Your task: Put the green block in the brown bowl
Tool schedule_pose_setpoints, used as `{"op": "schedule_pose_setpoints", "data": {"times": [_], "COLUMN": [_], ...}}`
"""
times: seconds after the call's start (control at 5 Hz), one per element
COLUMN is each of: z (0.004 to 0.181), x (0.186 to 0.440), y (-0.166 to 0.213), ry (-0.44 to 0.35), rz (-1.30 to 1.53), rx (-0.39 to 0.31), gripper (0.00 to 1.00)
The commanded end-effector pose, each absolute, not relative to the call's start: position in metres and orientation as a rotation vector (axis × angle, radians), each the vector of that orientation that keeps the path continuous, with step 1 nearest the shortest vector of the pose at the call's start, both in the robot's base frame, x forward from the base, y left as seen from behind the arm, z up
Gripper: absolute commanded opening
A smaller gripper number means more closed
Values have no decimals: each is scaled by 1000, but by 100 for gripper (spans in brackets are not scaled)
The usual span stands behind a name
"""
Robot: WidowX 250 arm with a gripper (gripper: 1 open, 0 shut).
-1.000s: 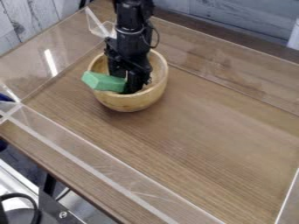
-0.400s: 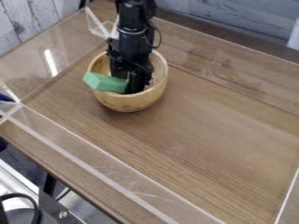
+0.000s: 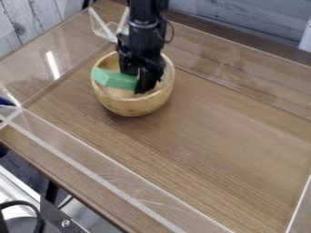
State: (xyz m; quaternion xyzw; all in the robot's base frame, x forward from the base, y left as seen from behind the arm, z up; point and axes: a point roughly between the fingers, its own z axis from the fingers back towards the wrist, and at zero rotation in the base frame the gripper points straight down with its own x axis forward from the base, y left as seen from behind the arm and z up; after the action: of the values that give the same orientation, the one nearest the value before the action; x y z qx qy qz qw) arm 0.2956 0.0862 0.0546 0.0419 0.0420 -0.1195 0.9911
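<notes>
The green block (image 3: 115, 79) is inside the brown bowl (image 3: 137, 104), with one end up over the bowl's rim. My gripper will release the block, and the block would stay in the bowl.
The brown bowl (image 3: 137, 104), round and light wood, stands on the table at the upper left. The green block (image 3: 115, 79) is inside it, over the left half, tilted with one end near the left rim. My gripper (image 3: 145, 82) reaches down into the bowl from above, its dark fingers closed on the block's right end, which they hide. The block hangs a little above the bowl's floor.
The bowl stands on a wooden table (image 3: 206, 136). A low clear plastic wall (image 3: 85, 157) runs along the table's front and left edges, and another along the back right. A pale plank wall lies beyond the back left corner.
My gripper has risen slightly and shifted right. The green block has moved up and right with it, away from the bowl's left rim.
</notes>
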Motion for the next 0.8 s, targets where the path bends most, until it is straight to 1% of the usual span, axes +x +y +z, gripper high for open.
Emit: {"op": "schedule_pose_setpoints", "data": {"times": [0.0,0.4,0.6], "z": [89,65,59], "x": [306,305,303], "y": [90,93,93], "ry": [28,3,-23], "rz": [-250,-193,-158], "rx": [115,100,91], "gripper": [0,0,100]}}
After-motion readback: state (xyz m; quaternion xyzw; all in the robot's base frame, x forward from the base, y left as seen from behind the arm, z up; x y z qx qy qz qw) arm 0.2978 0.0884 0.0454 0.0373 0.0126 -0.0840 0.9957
